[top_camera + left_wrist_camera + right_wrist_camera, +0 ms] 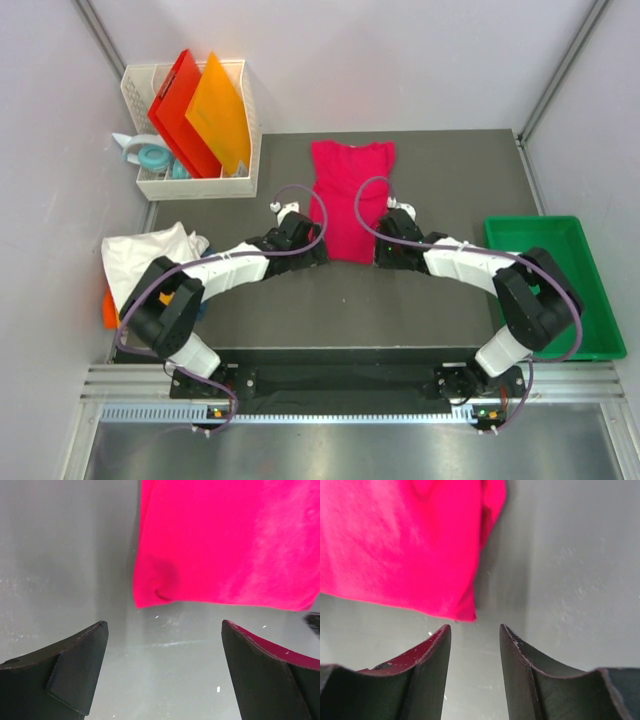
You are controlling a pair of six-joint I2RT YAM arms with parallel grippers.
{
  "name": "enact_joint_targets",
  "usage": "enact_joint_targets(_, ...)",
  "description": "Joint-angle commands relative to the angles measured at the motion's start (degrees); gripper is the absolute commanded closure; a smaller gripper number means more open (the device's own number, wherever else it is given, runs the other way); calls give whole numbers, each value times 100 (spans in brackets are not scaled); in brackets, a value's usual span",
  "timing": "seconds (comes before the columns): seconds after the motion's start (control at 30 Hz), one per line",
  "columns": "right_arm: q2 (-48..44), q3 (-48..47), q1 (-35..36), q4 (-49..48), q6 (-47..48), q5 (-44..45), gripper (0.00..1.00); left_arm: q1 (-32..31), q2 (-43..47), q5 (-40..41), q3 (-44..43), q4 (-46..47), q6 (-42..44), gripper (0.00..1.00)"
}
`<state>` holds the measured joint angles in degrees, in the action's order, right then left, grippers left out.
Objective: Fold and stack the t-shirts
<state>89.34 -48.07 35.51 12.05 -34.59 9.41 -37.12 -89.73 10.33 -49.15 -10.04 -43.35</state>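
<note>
My right gripper should next grab the crimson-pink t-shirt point(350, 198) by its near corner to fold its near end toward the sleeves.
A crimson-pink t-shirt point(350, 198) lies flat in a narrow strip on the dark table point(440, 310), sleeves at the far end. My left gripper point(318, 250) stands open just off its near left corner point(150, 597), nothing between the jaws. My right gripper point(380, 253) is open at the near right corner point(462, 612), its jaws apart and empty, the cloth just ahead of them. A white t-shirt point(150, 255) lies crumpled at the table's left edge over an orange one point(109, 310), with a bit of blue point(201, 243) beside it.
A white basket point(190, 185) at the back left holds a red board point(180, 110) and an orange board point(220, 115); white and teal headphones sit in it, poking out over its left side. A green bin point(560, 285) stands at the right edge.
</note>
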Motion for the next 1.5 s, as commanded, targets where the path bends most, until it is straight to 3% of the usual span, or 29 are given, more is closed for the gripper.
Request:
enact_joint_targets(0.0, 259, -457, 62, -274, 93, -97, 56, -5, -105, 31, -332, 371, 20, 1)
enact_joint_targets(0.33, 883, -756, 62, -107, 93, -62, 59, -5, -764, -57, -833, 126, 108, 1)
enact_joint_targets(0.43, 954, -712, 62, 25, 40, 52, 65, -5, -975, -180, -930, -33, 82, 8)
enact_joint_targets(0.53, 936, -598, 70, 113, -13, 78, 84, -5, -1011, -206, -816, -59, 38, 28)
enact_joint_targets(0.57, 901, -520, 62, 130, -22, 113, 97, -5, -968, -189, -738, -68, 29, 35)
enact_joint_targets(0.7, 656, -291, 70, 218, -101, 306, 100, -14, -958, -145, -710, -234, 72, 100)
enact_joint_targets(0.9, -4, 193, 123, 552, -276, 624, 100, -49, -441, 13, -298, -621, 134, 100)
enact_joint_targets(1.13, -671, 799, 360, 886, -698, 703, 100, -199, 534, 136, 440, -1104, -392, 100)
enact_joint_targets(1.47, -1296, 1546, 887, 1185, -1295, 668, 100, -901, 1388, 233, 1231, -1623, -1122, 100)
